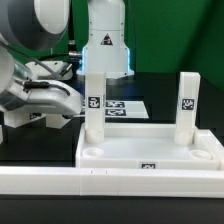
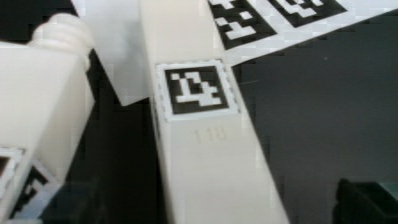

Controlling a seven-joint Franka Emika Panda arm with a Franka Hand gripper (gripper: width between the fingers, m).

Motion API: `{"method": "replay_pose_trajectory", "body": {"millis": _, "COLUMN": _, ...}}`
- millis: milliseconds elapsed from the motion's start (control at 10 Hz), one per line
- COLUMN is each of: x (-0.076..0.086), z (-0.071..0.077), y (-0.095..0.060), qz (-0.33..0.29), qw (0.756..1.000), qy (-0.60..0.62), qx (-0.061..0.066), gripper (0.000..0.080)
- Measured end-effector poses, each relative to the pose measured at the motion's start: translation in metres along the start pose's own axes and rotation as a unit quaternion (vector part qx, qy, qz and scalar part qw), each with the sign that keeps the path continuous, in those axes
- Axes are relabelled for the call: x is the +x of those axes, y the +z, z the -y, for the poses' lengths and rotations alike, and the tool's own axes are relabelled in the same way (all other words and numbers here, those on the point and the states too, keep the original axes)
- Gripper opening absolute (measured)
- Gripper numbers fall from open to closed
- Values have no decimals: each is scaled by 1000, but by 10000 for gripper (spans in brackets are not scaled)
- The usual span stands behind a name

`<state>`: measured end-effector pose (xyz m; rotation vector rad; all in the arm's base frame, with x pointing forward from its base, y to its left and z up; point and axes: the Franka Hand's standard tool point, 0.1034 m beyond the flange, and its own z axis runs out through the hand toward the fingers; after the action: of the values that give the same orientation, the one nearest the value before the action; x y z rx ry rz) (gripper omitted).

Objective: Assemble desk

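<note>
The tagged leg reaches between my fingers in the wrist view, beside the knobbed leg. My gripper should close on the tagged leg.
The white desk tabletop (image 1: 150, 152) lies rim-up in the middle of the exterior view. Two white legs stand upright in its far corners, one on the exterior view's left (image 1: 94, 105) and one on the right (image 1: 188, 104), each with a black-and-white tag. My gripper (image 1: 68, 100) reaches in from the exterior view's left, close beside the left leg. In the wrist view a tagged leg (image 2: 196, 120) runs between my dark fingers (image 2: 370, 200), and the open gripper (image 2: 205, 208) leaves dark gaps on both sides. Another leg (image 2: 45, 90) with a knobbed end lies beside it.
The marker board (image 1: 122, 106) lies flat on the black table behind the tabletop and also shows in the wrist view (image 2: 267, 15). A long white border rail (image 1: 110, 186) runs along the front. The arm's bulky body (image 1: 25, 70) fills the exterior view's left.
</note>
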<state>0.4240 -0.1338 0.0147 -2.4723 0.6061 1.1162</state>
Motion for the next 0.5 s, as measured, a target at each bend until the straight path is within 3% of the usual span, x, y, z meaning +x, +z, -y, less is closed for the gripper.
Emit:
{"method": "replay_pose_trajectory", "body": {"millis": 400, "x": -3, "z": 0, "y": 5, "qz": -1, "qw": 1000, "qy": 1, "qx": -3, "gripper": 648}}
{"method": "replay_pose_trajectory", "body": {"millis": 500, "x": -3, "z": 0, "y": 5, "qz": -1, "qw": 1000, "qy": 1, "qx": -3, "gripper": 526}}
